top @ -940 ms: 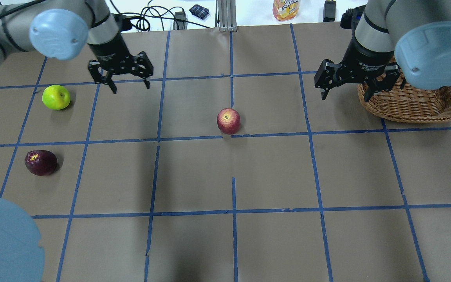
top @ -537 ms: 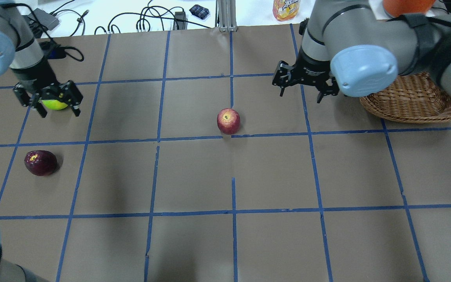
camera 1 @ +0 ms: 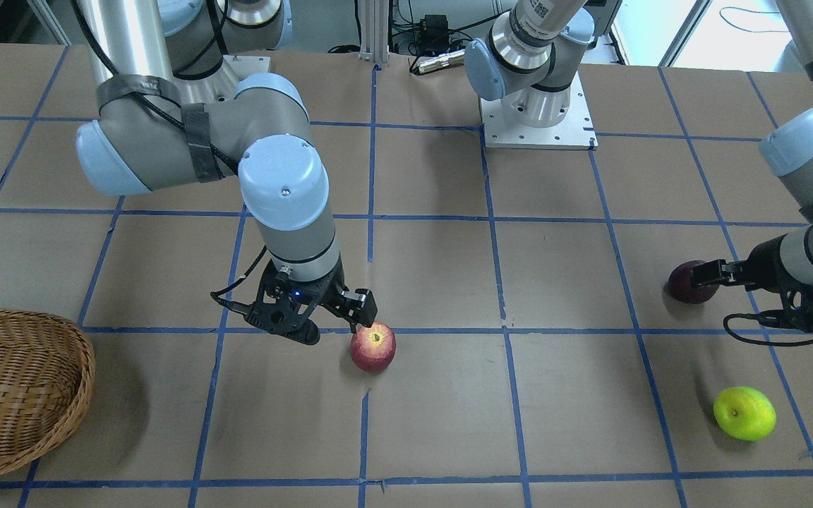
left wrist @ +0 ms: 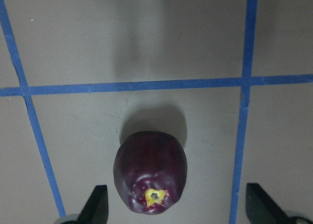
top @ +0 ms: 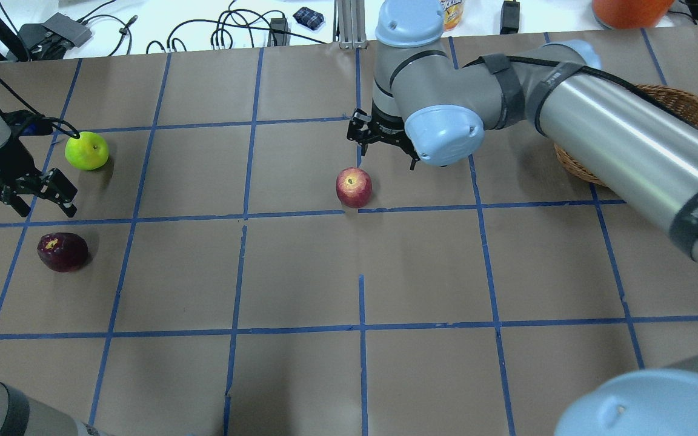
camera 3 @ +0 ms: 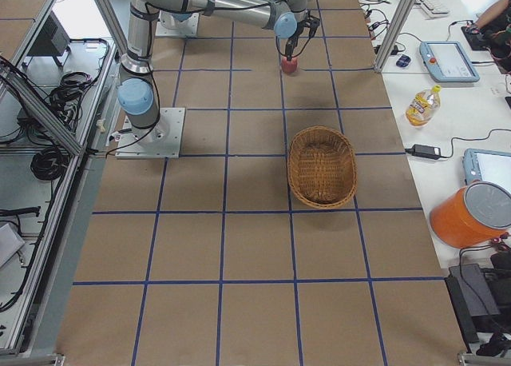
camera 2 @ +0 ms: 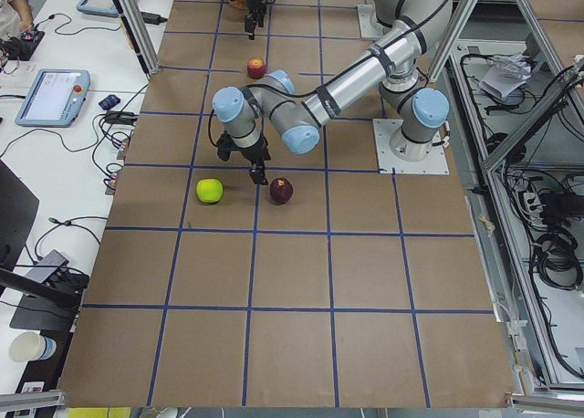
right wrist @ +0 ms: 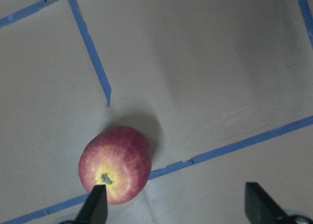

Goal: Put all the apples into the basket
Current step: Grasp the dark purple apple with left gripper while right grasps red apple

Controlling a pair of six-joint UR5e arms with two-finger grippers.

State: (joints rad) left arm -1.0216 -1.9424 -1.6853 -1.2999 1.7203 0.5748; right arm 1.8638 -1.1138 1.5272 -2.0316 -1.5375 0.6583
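My left gripper needs to get the apples into the basket (camera 1: pixel 18 394), so it should next grab the dark maroon apple around its plump round body (camera 1: pixel 684 285).
The red apple (top: pixel 354 187) lies at mid-table; it also shows in the front view (camera 1: pixel 373 346) and the right wrist view (right wrist: pixel 116 165). My right gripper (top: pixel 387 154) hangs open just beyond and above it, with the apple near one fingertip (right wrist: pixel 98 207). The dark purple apple (top: pixel 62 251) and the yellow-green apple (top: pixel 86 151) lie on the left side. My left gripper (top: pixel 46 211) is open above the table between these two apples. The purple apple sits low between its fingertips in the left wrist view (left wrist: pixel 150 177). The wicker basket (top: pixel 685 104) stands empty at the far right, partly hidden by my right arm.
Blue tape lines grid the brown table. Cables (top: pixel 228 30) and a juice bottle (camera 3: pixel 421 105) lie past the far edge. An orange bucket (camera 3: pixel 471 214) stands off the table. The arm bases (camera 1: pixel 537 106) are bolted at the robot's side.
My left gripper has swung left and moved nearer, toward the purple apple. My right gripper has swung left from the basket to the red apple. Both stay open; no apple has moved.
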